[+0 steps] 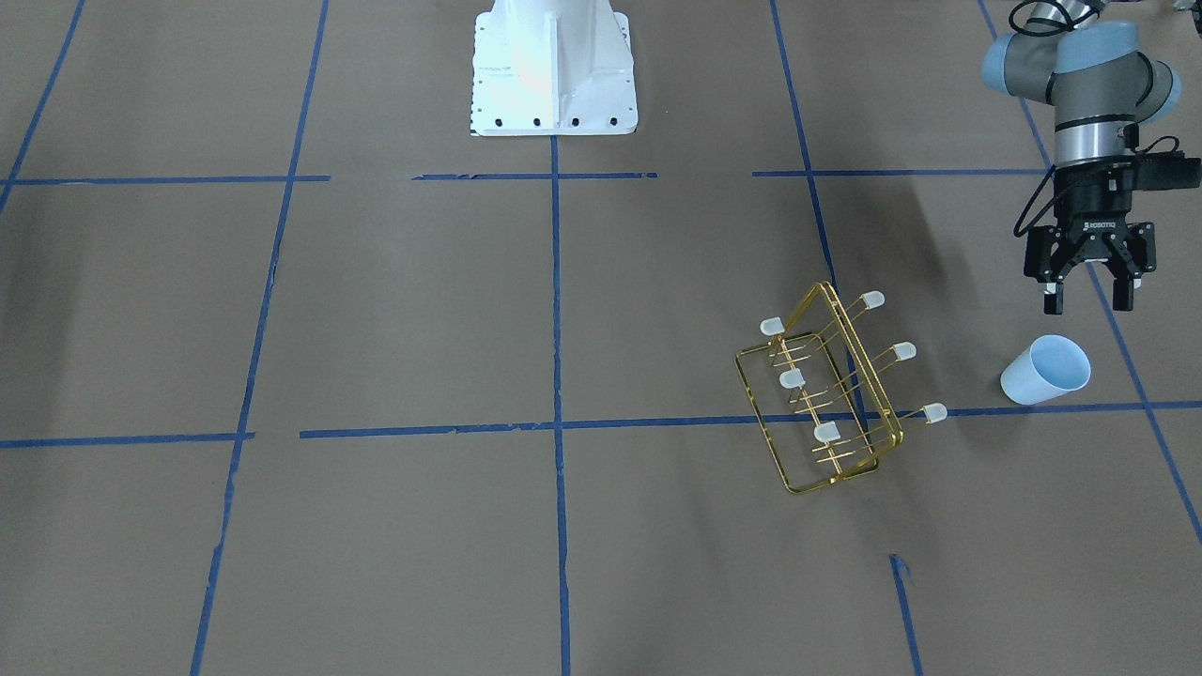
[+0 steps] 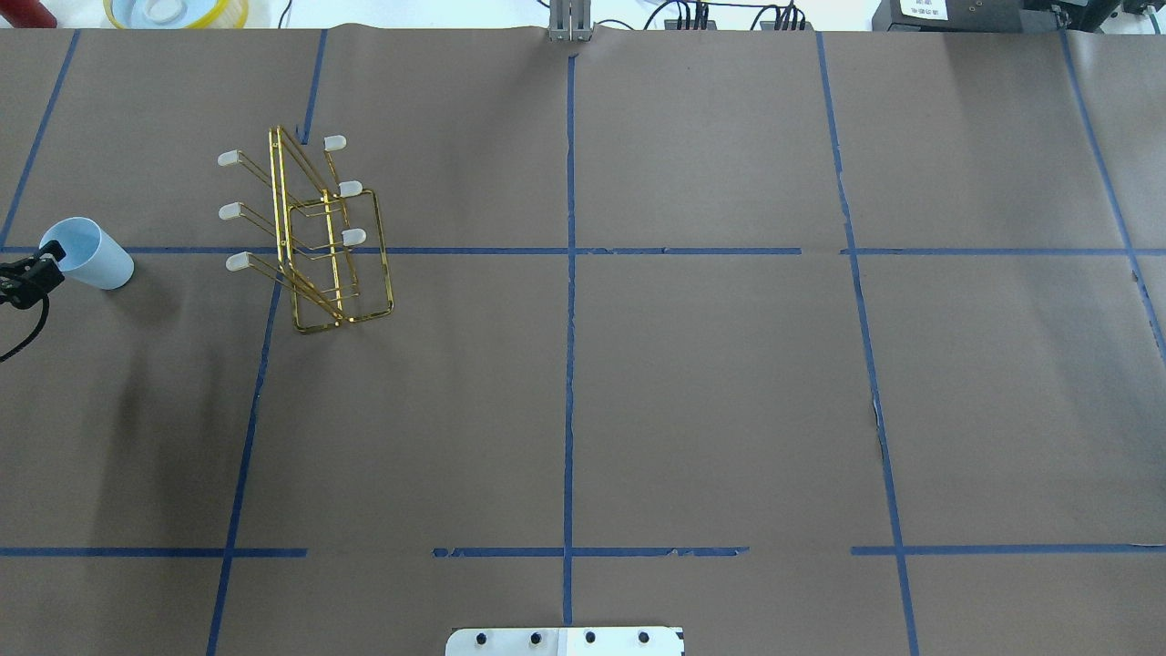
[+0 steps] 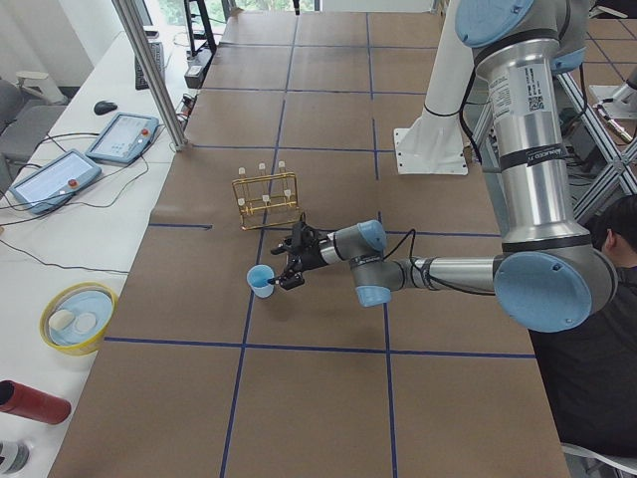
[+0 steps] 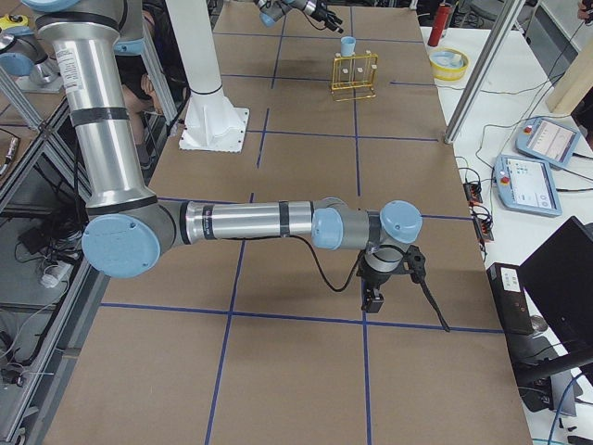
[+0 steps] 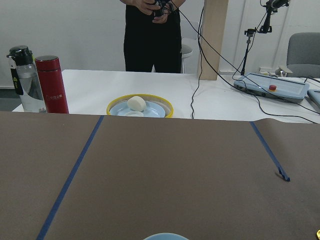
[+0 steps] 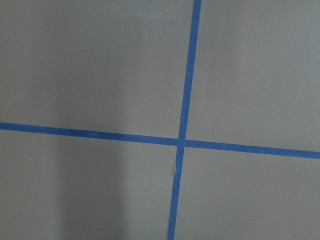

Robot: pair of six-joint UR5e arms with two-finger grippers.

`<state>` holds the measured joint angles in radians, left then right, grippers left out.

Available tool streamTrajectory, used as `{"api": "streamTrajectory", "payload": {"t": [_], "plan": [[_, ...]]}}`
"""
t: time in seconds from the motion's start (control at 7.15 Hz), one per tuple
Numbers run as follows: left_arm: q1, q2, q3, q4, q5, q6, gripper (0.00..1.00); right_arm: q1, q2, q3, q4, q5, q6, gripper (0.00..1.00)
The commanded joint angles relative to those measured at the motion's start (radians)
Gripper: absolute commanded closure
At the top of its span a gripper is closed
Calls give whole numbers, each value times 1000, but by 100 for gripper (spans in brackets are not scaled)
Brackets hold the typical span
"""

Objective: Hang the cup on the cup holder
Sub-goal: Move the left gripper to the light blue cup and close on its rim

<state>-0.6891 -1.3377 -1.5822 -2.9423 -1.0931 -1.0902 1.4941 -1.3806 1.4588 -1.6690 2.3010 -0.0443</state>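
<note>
My left gripper picks up the pale-blue cup around its body (image 1: 1025, 383) next, to hang it on the gold cup holder (image 1: 793, 378).
The pale-blue cup (image 1: 1045, 369) stands upright, mouth up, on the brown table near the robot's left end; it also shows in the overhead view (image 2: 88, 253) and the exterior left view (image 3: 261, 281). Its rim just shows at the bottom of the left wrist view (image 5: 165, 236). The gold wire cup holder (image 1: 793, 378) (image 2: 353, 237) stands beside it, all prongs bare. My left gripper (image 1: 1089, 296) is open and empty, just on the robot's side of the cup and above it. My right gripper (image 4: 372, 297) hovers low over bare table far from both; it is empty, but I cannot tell whether it is open.
The white robot pedestal (image 1: 554, 75) stands at the table's middle edge. A yellow-rimmed bowl (image 2: 173, 11) and a red bottle (image 5: 51, 85) sit on the white desk beyond the table's far edge. Blue tape lines cross the brown surface.
</note>
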Motion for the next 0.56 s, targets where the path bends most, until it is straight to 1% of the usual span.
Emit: {"api": "streamTrajectory", "payload": {"t": [0.0, 0.42], "plan": [[16, -34, 54, -20, 1, 0, 0, 0, 0, 0, 0, 0, 0, 0], [32, -57, 106, -49, 4, 0, 0, 0, 0, 0, 0, 0, 0, 0]]}}
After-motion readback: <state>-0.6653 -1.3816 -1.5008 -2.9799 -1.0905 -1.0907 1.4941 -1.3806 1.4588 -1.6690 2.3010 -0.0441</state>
